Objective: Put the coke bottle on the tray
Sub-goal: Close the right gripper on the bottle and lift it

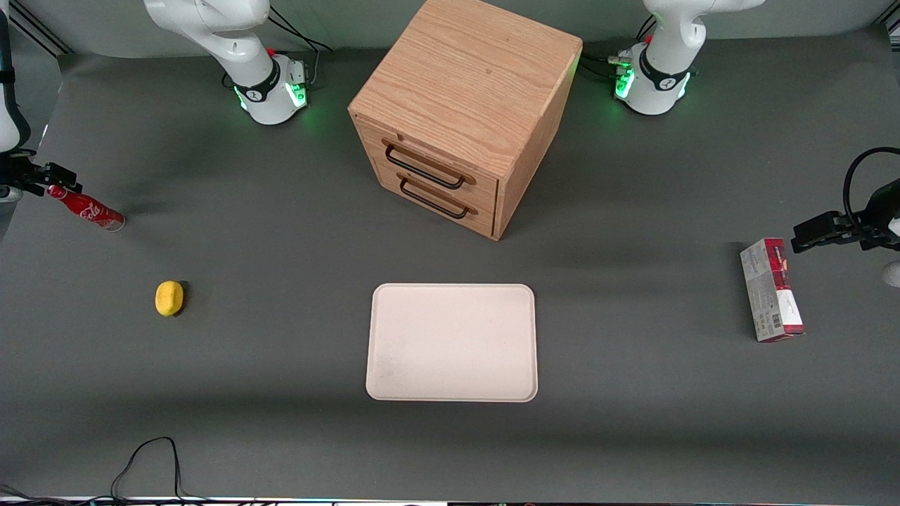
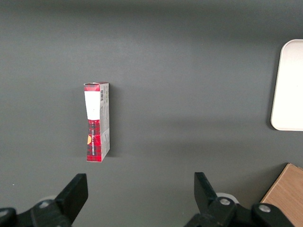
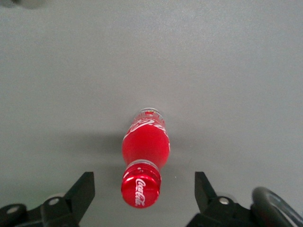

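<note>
My gripper should put the bottle on the cream tray (image 1: 451, 342), so it needs to grab the coke bottle by its red cap (image 1: 55, 191) next.
The coke bottle (image 1: 88, 209) is slim and red with white script and a red cap. It stands on the grey table at the working arm's end. In the right wrist view I look down on the bottle (image 3: 144, 153); its cap sits between my fingers without touching them. My gripper (image 1: 42, 181) is open wide at cap height, and it also shows in the right wrist view (image 3: 143, 182). The cream tray (image 1: 451, 342) lies empty in the middle of the table, nearer the front camera than the drawer box. Its edge shows in the left wrist view (image 2: 289, 85).
A small yellow lemon-like thing (image 1: 169, 298) lies between the bottle and the tray, nearer the front camera. A wooden drawer box (image 1: 464, 112) stands mid-table. A red-and-white carton (image 1: 771, 289) lies toward the parked arm's end, also in the left wrist view (image 2: 97, 121). A black cable (image 1: 151, 457) loops at the front edge.
</note>
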### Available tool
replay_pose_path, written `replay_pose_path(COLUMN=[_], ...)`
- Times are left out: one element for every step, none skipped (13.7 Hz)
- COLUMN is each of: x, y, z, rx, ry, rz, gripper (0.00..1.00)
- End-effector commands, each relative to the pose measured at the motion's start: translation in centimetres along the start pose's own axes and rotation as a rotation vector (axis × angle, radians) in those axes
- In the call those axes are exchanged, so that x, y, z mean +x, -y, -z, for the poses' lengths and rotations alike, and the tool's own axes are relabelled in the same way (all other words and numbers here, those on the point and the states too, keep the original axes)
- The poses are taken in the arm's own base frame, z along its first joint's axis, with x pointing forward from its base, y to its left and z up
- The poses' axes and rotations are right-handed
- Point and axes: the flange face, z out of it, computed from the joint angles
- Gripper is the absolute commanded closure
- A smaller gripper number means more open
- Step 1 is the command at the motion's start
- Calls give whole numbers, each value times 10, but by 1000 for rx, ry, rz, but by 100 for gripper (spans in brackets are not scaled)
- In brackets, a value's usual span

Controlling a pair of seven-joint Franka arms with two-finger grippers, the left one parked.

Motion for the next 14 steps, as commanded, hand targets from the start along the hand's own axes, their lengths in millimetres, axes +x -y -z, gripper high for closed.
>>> replay_pose_path(x=[1, 1, 2, 2, 2, 2, 2, 3, 3, 3, 4, 5, 7, 10], y=[-1, -1, 0, 0, -1, -1, 0, 0, 0, 0, 1, 2, 3, 5], z=[-3, -4, -4, -4, -3, -4, -5, -4, -4, -4, -5, -3, 1, 6], rx=[2, 2, 2, 2, 1, 1, 2, 0, 1, 1, 4, 6, 8, 18], ry=[-20, -18, -18, -18, -19, -18, -15, -16, -15, -15, -13, -16, -22, -24], rz=[14, 14, 15, 17, 17, 15, 17, 19, 17, 19, 20, 23, 26, 33], gripper=[46, 58, 69, 78, 84, 89, 90, 90, 91, 92, 93, 94, 94, 95])
